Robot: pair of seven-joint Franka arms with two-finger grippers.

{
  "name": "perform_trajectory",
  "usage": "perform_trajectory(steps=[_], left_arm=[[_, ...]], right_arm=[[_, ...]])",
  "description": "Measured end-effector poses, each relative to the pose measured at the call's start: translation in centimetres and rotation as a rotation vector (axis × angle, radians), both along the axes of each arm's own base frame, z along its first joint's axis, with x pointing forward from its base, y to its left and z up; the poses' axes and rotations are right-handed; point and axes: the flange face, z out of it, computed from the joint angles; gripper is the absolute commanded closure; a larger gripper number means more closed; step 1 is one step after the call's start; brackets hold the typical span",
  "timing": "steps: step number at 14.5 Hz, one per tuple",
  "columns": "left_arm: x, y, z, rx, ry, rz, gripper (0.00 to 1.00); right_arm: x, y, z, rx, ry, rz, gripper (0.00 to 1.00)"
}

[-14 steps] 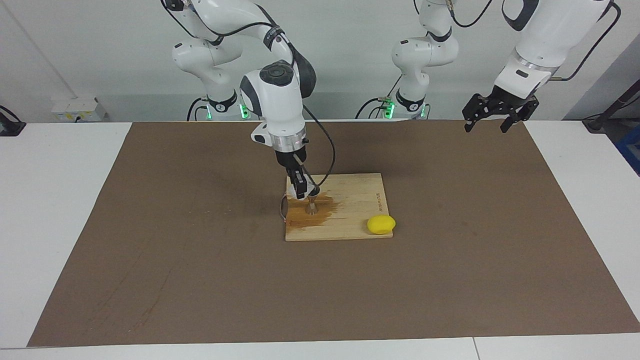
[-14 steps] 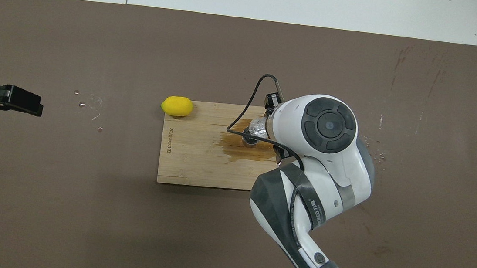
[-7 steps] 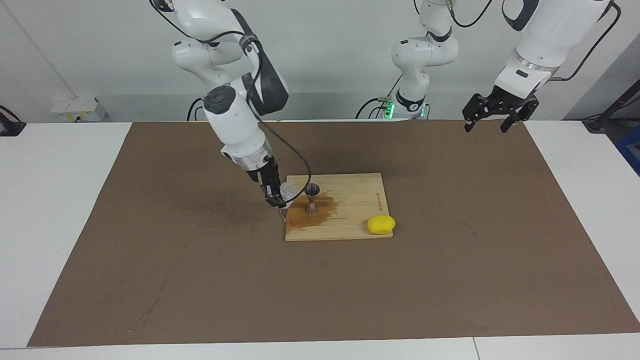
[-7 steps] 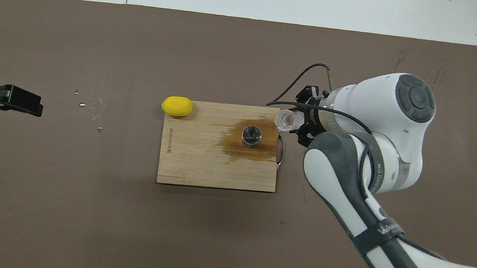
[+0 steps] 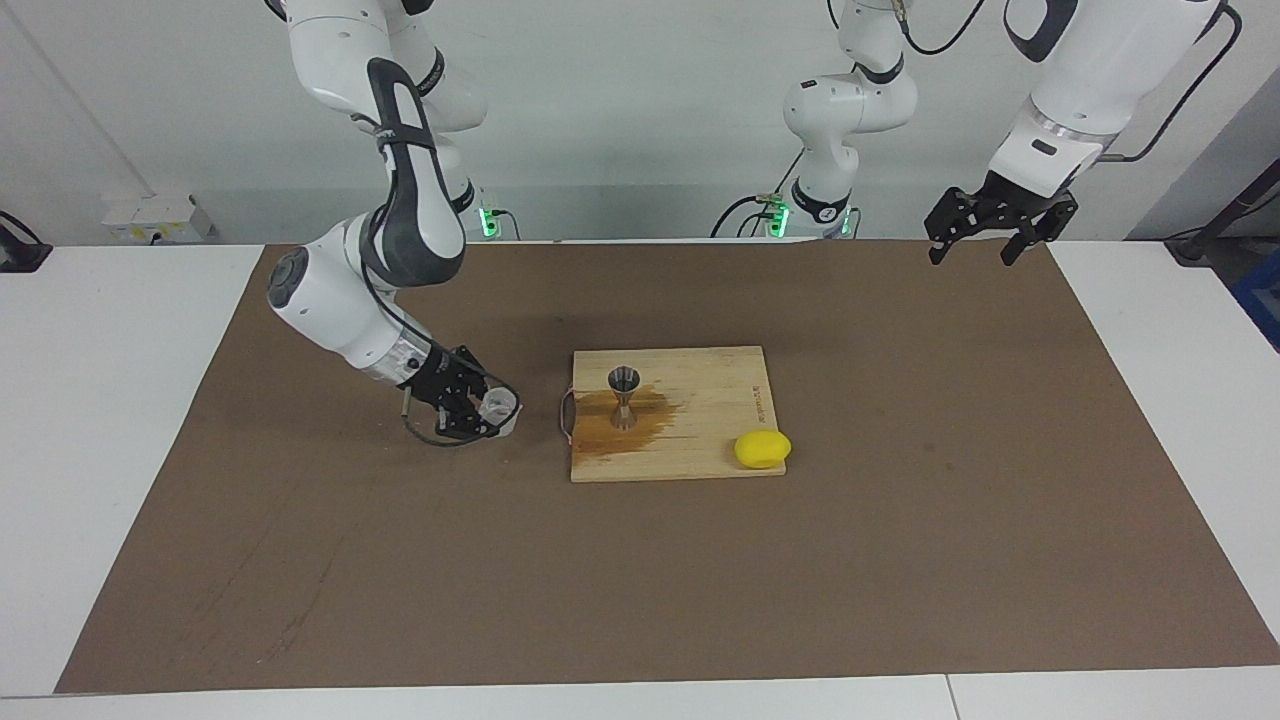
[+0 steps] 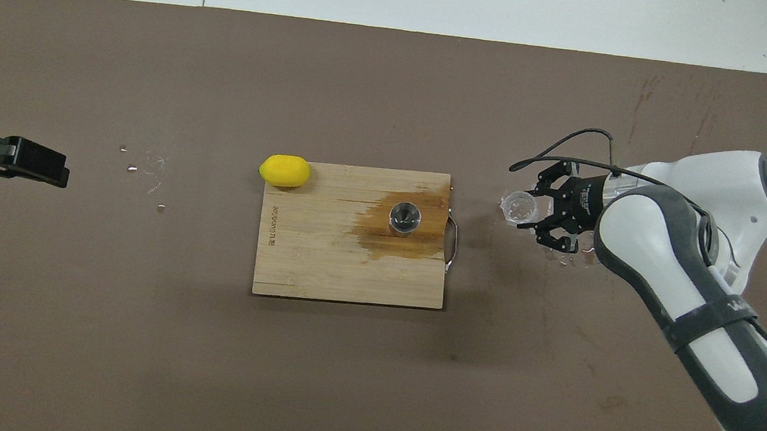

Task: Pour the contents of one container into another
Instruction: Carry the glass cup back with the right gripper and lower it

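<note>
The clear cup (image 5: 499, 408) is above the brown mat and would fall if I opened now, so my right gripper will keep holding the cup.
A steel jigger (image 5: 624, 397) (image 6: 404, 217) stands upright on the wooden board (image 5: 710, 380) (image 6: 322, 266), in a brown wet patch. My right gripper (image 5: 480, 410) (image 6: 530, 213) is shut on the small clear cup (image 5: 499, 408) (image 6: 518, 206). It holds the cup roughly upright, low over the brown mat, beside the board toward the right arm's end. I cannot tell whether the cup touches the mat. My left gripper (image 5: 972, 252) (image 6: 36, 164) hangs open and holds nothing, waiting over the middle of the mat's edge at the left arm's end.
A yellow lemon (image 5: 762, 449) (image 6: 284, 171) lies at the board's corner farthest from the robots, toward the left arm's end. The board has a metal handle (image 5: 566, 415) on the edge facing the cup. Droplets (image 6: 142, 165) dot the mat.
My right gripper carried the cup from over the jigger, off the board toward the right arm's end and down, turning it back upright. The left arm stayed still.
</note>
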Motion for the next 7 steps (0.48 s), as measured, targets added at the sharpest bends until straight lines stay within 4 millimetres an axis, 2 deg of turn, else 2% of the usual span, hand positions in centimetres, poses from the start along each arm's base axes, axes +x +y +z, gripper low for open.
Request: perform_trajectory(steps=[4, 7], left_arm=[[0.0, 0.0, 0.0, 0.0, 0.0, 0.0, 0.0], [0.0, 0.0, 0.0, 0.0, 0.0, 0.0, 0.0]], right_arm=[[-1.0, -3.9, -3.4, 0.078, -0.01, 0.007, 1.0], [-1.3, -4.7, -5.5, 0.111, 0.009, -0.001, 1.0]])
